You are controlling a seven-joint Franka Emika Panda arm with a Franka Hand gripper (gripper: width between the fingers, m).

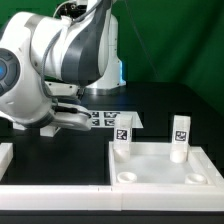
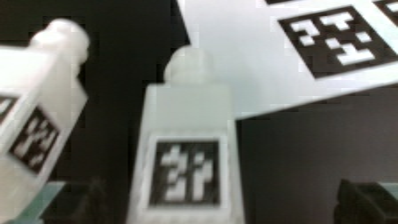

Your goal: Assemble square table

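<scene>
My gripper's fingers are on both sides of the tagged white leg. My gripper should close on it now. Closing now would hold it.
The square table slab (image 1: 160, 168) lies at the exterior view's right, with round corner sockets. One tagged white leg block (image 1: 180, 138) stands upright at its far right corner. Another tagged block (image 1: 122, 136) stands at its far left corner. My gripper (image 1: 72, 118) is low over the black table beside the marker board (image 1: 112, 119). In the wrist view my gripper (image 2: 214, 206) is open, and a white tagged leg (image 2: 187, 140) lies between its dark fingertips (image 2: 63, 205) with a gap on each side. A second leg (image 2: 45, 100) lies beside it. Both legs are partly hidden by the arm in the exterior view.
Long white border bars run along the front (image 1: 60, 193) and the exterior view's left (image 1: 5, 155). The marker board also shows in the wrist view (image 2: 294, 55), just past the legs. The bulky arm (image 1: 50, 60) fills the exterior view's left.
</scene>
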